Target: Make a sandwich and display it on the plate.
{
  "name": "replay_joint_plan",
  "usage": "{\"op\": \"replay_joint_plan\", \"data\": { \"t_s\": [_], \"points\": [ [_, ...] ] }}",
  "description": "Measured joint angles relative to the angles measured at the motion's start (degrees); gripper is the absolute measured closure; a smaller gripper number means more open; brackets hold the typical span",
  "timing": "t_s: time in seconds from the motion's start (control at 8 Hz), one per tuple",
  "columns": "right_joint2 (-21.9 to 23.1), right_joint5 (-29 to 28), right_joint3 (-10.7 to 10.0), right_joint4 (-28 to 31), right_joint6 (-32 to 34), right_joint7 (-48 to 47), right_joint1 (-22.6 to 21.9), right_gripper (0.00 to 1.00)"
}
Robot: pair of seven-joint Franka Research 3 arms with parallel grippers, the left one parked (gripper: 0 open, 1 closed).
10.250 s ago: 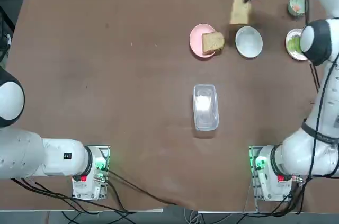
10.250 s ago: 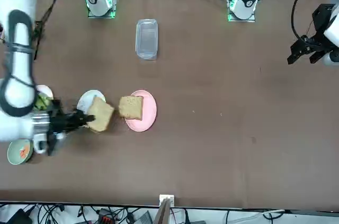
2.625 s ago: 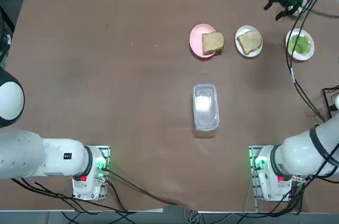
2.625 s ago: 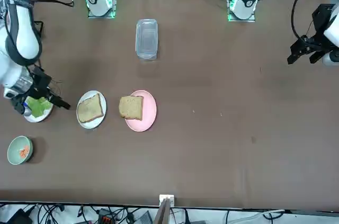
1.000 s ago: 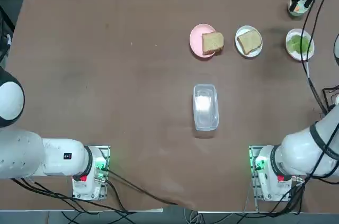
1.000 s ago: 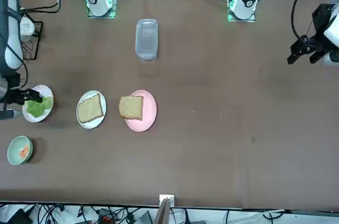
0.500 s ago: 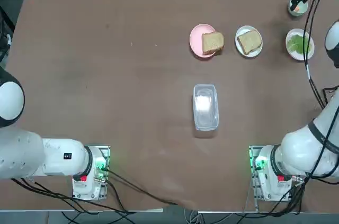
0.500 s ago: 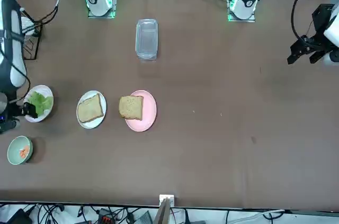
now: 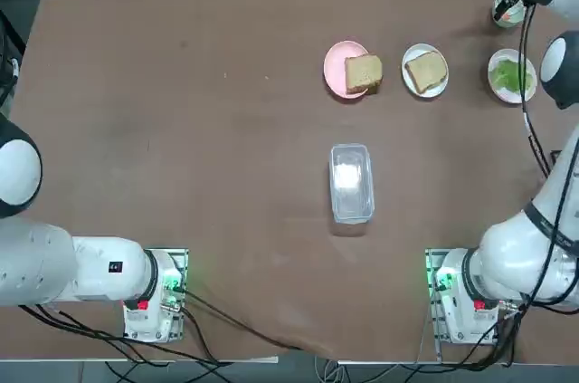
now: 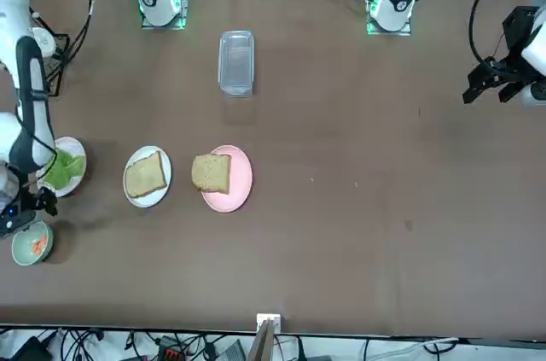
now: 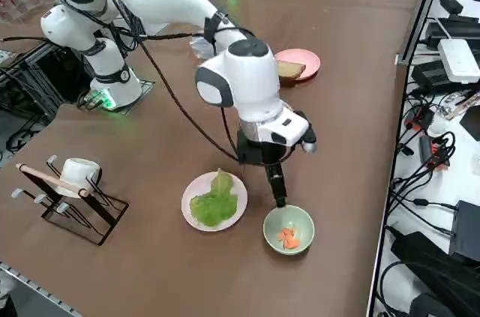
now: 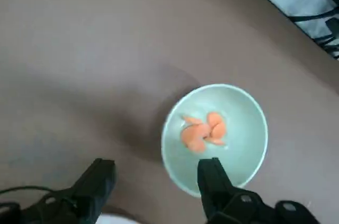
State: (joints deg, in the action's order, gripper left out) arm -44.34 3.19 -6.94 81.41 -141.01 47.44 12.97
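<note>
I should next grab the bowl by its rim (image 12: 200, 194) with my right gripper, as it is wider than my open fingers and orange slices lie in its middle.
No stacked sandwich is in view; its parts lie apart. One toasted bread slice (image 9: 426, 68) rests on the small white plate (image 9: 425, 87), another slice (image 9: 364, 72) on a pink plate (image 9: 336, 69). Lettuce (image 11: 214, 201) lies on a second white plate (image 9: 512, 75). My right gripper (image 12: 156, 179) hangs open and holds nothing, low over the table at the rim of a pale green bowl (image 12: 214, 138) with orange pieces, beyond the lettuce plate near the far right corner. One finger (image 12: 212, 176) overlaps the bowl's rim.
A clear plastic container (image 9: 351, 182) lies mid-table. A wire rack with a white cup (image 11: 71, 182) stands on the table near its right edge. The table's far edge with cables (image 11: 431, 159) runs close behind the bowl.
My right gripper has moved away from the small white plate and now sits at the green bowl. The bread slice it held earlier now lies on the small white plate. The other slice, lettuce and plates have stayed put.
</note>
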Motion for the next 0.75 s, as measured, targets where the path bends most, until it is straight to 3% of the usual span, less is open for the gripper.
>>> {"op": "replay_joint_plan", "data": {
  "t_s": [0.62, 0.75],
  "points": [
    [-6.1, 0.0, 0.0, -0.8, -9.1, 0.2, 0.3, 0.22],
    [-6.5, 0.0, 0.0, -0.9, -9.4, 0.2, 0.4, 0.41]
  ]
}}
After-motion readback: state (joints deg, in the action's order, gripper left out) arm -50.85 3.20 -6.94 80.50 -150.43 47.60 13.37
